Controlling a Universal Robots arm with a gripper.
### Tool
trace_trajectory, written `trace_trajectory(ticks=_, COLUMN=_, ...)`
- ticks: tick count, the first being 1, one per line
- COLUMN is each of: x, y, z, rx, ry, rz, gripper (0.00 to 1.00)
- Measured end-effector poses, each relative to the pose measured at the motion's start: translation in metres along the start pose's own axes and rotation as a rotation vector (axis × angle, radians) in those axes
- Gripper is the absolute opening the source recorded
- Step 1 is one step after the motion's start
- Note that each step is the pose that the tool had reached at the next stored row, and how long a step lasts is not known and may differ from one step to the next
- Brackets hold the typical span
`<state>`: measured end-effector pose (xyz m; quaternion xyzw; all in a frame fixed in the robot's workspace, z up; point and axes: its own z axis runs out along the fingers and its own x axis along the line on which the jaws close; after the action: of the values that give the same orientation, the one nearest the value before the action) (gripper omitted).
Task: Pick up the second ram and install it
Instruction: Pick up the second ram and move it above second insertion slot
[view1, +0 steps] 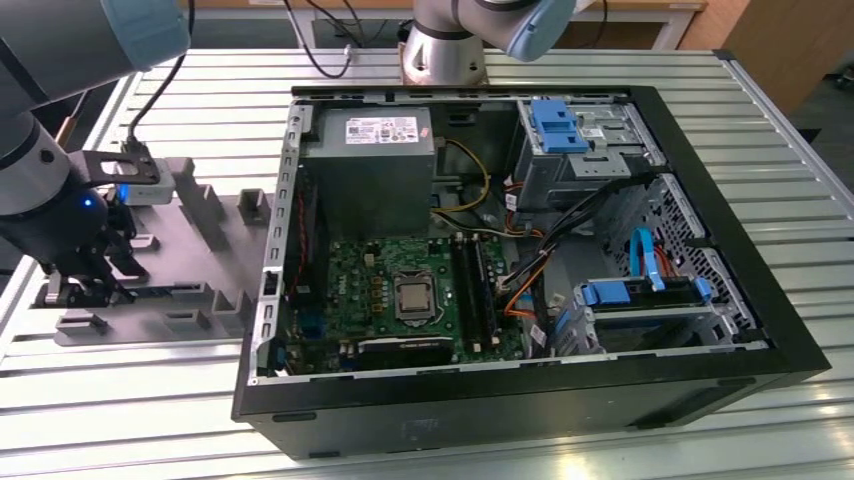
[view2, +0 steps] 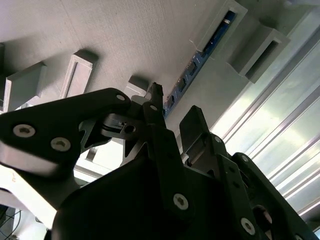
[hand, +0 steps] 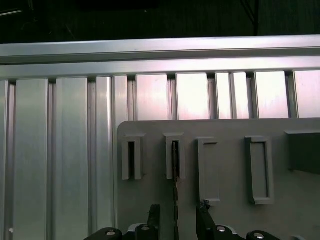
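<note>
The slotted block closes around the ram's end, so the robot's gripper will grip the ram next by its bare middle part (view1: 147, 292), where both sides of the ram stand free.
The second ram (hand: 175, 192) is a thin blue-green stick standing on edge in a slotted block of the grey fixture plate (hand: 225, 175). In the second wrist view the ram (view2: 200, 57) runs away from my fingers toward a grey end block. My gripper (hand: 177, 216) is open and low over the plate, one fingertip on each side of the stick with a gap to both. In the exterior view the gripper (view1: 83, 288) hangs at the left end of the fixture plate (view1: 200, 250), and the ram (view1: 160, 291) shows as a dark strip beside it.
On the exterior view's right lies an open black computer case (view1: 534, 410) with a green motherboard (view1: 367, 275) and long black memory slots (view1: 470, 285). Several grey fixture blocks (view1: 207, 205) rise from the plate. The ribbed aluminium table (view1: 134, 390) lies underneath.
</note>
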<state>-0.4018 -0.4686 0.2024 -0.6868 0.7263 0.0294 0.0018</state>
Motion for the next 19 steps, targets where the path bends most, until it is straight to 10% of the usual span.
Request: trace_trajectory(ticks=19, x=0.0017, y=0.0000, z=0.0112, rx=0.0004, ry=-0.0002, rz=0.000, gripper=0.25)
